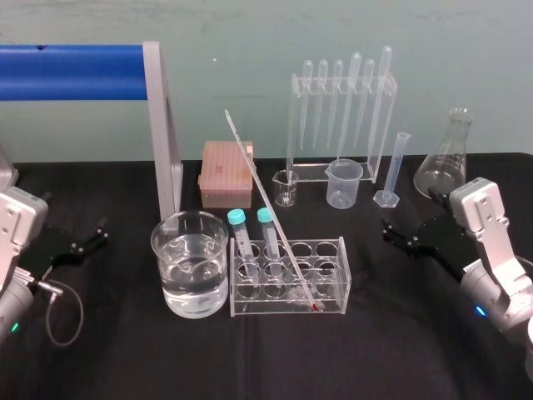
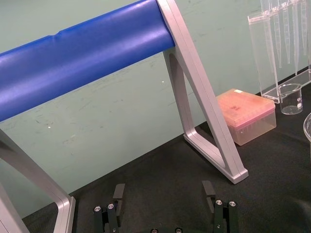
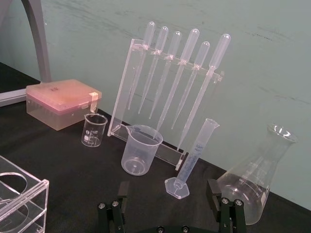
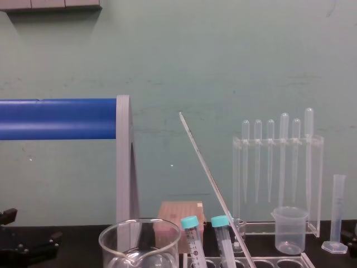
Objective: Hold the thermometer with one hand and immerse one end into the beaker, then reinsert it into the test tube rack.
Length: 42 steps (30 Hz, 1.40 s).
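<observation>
My right gripper grabs the thermometer by its bare upper body next, since the teal-capped tubes crowd the thermometer's lower part in the rack.
The thermometer leans in the test tube rack, red bulb down at the rack's front and top tilted back and to the left. It shows as a slanted rod in the chest view too. Two teal-capped tubes stand in the rack's left holes. The wide glass beaker, holding clear water, sits just left of the rack. My right gripper hovers open over the table to the right of the rack, nothing between its fingers. My left gripper rests open at the far left, its fingers empty.
Behind the rack stand a pink tip box, a small glass beaker, a plastic beaker, a pipette stand, a measuring cylinder and a conical flask. A blue bar on grey legs rises at the back left.
</observation>
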Motion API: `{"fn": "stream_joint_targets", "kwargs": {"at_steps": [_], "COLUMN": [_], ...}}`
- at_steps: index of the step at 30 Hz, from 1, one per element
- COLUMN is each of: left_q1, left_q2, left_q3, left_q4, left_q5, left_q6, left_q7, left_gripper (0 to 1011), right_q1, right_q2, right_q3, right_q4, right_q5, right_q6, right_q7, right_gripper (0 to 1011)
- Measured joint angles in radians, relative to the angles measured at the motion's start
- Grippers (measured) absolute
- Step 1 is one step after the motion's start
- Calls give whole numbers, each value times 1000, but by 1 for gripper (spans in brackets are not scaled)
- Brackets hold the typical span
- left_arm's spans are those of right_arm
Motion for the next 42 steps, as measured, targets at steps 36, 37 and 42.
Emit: {"fn": "stream_joint_targets", "kwargs": {"at_steps": [36,37,42], "left_q1": [0,0,0], "left_q2": [0,0,0], "left_q3": [0,0,0], "left_q4": [0,0,0], "left_q5": [0,0,0], "left_q6": [0,0,0], "left_q7": [0,0,0], "left_gripper": [1008,1008,1008], "right_q1": [0,0,0], "right_q2": [0,0,0], "right_q3": [0,0,0], "right_q4": [0,0,0], "right_q5": [0,0,0], "right_q6": [0,0,0], "right_q7": [0,0,0], "right_gripper": [1003,1003,1003]}}
